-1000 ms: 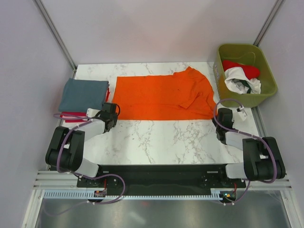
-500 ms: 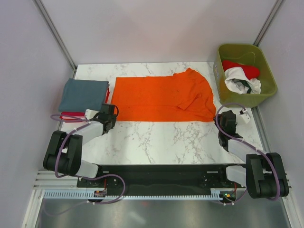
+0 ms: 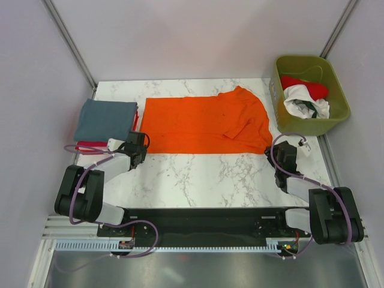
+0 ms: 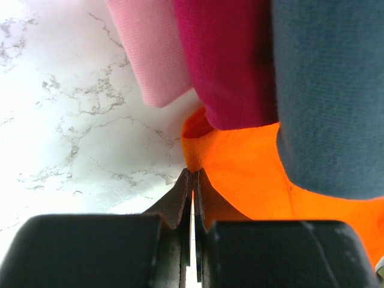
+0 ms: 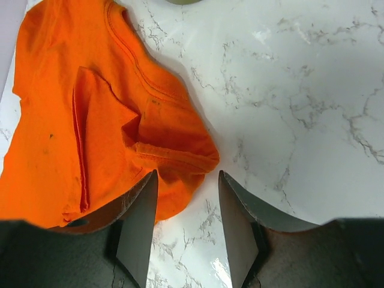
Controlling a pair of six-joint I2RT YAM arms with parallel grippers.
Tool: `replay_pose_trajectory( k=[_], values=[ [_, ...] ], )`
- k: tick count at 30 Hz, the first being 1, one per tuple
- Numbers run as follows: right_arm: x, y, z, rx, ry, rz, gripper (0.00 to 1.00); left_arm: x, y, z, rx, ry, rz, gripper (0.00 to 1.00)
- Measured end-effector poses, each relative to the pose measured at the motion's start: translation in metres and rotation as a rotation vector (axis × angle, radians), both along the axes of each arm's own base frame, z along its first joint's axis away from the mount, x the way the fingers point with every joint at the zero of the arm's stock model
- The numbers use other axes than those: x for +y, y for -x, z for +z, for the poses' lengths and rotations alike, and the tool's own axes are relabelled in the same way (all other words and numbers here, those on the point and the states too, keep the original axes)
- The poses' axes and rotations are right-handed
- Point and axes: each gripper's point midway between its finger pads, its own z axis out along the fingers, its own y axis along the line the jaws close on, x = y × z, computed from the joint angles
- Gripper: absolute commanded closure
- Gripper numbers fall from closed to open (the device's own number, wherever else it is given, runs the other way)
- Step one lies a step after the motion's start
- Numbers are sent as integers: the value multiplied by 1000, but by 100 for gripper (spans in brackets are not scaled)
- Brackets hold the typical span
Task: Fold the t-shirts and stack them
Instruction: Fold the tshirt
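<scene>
My right gripper is going to grab the orange t-shirt's crumpled hem (image 3: 264, 149) (image 5: 196, 165) next, at the t-shirt's near corner opposite my left gripper, so it can spread the hem flat for folding.
The bright orange t-shirt (image 3: 204, 123) lies spread flat across the middle of the table. My left gripper (image 3: 139, 144) is at its near left corner, with its jaws shut on the orange hem (image 4: 252, 174). Beside that corner a folded grey-blue t-shirt (image 3: 107, 119) rests on a red one (image 3: 90, 144). My right gripper (image 5: 188, 174) stands open at the orange shirt's near right corner (image 5: 174, 156). The crumpled hem lies on the marble in front of its left finger (image 5: 141, 222), and nothing is held.
An olive-green bin (image 3: 336, 111) stands at the back right, holding a red shirt (image 3: 306, 86) and a white one with dark print (image 3: 306, 103). Pink and red folded edges (image 4: 153, 48) lie close in front of the left gripper. Grey walls enclose the table.
My right gripper has opened and let go of the orange shirt's right corner, then drawn back a little. The left gripper stays shut at the left corner.
</scene>
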Motion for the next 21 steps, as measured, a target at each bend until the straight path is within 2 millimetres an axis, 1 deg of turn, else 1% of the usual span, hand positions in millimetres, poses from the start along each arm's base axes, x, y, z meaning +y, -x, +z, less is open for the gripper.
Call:
replay_pose_trajectory(
  k=[3, 5, 7, 9, 12, 13, 15, 16, 18, 21],
  values=[
    [1, -2, 1, -11, -4, 4, 48, 0, 0, 0, 0, 0, 0, 98],
    [2, -4, -4, -3, -10, 7, 49, 0, 0, 0, 0, 0, 0, 98],
    [3, -4, -14, 21, -15, 8, 51, 0, 0, 0, 1, -1, -1, 98],
    [4, -10, -13, 9, -24, 5, 55, 0, 0, 0, 2, -1, -1, 98],
    [3, -17, -15, 11, -25, -2, 65, 0, 1, 0, 3, -1, -1, 98],
    [2, -18, -16, 15, -22, -7, 75, 0, 1, 0, 4, -1, -1, 98],
    [0, -17, -17, 23, -13, -18, 86, 0, 1, 0, 4, -1, -1, 98],
    [-1, -17, -17, 25, -10, -24, 95, 0, 1, 0, 4, -1, -2, 98],
    [-4, -15, -16, 29, 1, -34, 99, 0, 1, -1, 7, -1, -7, 98],
    [-7, -14, -5, 7, 11, -44, 100, -1, 2, -1, 11, -1, -15, 98]
  ],
)
